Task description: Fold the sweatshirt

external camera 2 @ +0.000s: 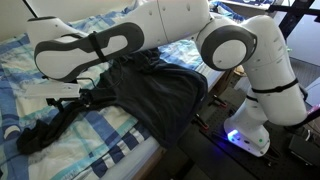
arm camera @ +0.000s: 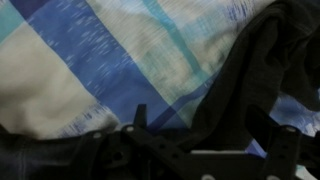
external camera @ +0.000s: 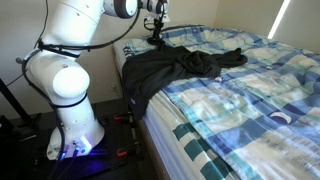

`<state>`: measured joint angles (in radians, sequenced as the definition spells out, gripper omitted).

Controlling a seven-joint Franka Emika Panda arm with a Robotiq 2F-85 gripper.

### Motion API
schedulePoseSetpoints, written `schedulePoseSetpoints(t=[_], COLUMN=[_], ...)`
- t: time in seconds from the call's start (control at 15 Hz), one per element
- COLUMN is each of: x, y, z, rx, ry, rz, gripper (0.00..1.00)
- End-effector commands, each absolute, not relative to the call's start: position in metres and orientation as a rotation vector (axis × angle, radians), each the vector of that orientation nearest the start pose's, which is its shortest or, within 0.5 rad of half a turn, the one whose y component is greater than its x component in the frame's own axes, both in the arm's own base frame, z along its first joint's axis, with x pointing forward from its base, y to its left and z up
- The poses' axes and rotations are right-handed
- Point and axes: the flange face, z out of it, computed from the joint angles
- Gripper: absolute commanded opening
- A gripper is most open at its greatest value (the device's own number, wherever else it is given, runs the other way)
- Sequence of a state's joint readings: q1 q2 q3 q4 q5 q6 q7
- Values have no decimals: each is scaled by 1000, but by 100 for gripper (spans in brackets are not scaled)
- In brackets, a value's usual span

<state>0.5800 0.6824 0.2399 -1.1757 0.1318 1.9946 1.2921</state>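
I need to grab the sweatshirt by its far edge next. Then I can fold that edge inward over the rest of the sweatshirt.
The black sweatshirt (external camera: 165, 68) lies rumpled over the near corner of the bed and hangs down its side. One sleeve stretches across the bedspread in both exterior views (external camera 2: 150, 95). My gripper (external camera: 155, 34) is down at the garment's far edge by the head of the bed. In both exterior views it (external camera 2: 84, 96) is in sight below the white arm. In the wrist view the two fingers stand apart, and the gripper (arm camera: 212, 125) has dark sweatshirt fabric (arm camera: 235, 75) lying between them over the bedspread.
The blue-and-white patchwork bedspread (external camera: 240, 95) covers the bed. The robot's base (external camera: 72, 120) stands on the floor beside the bed's edge. A wall and a window are behind the bed. A dark tripod (external camera: 12, 110) stands by the base.
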Motion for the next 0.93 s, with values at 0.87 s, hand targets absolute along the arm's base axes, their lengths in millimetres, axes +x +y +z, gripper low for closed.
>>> schedulePoseSetpoints(t=[0.87], x=[567], y=[551], z=[369], rx=[-2570], ry=[1150], rz=[123], gripper=[66])
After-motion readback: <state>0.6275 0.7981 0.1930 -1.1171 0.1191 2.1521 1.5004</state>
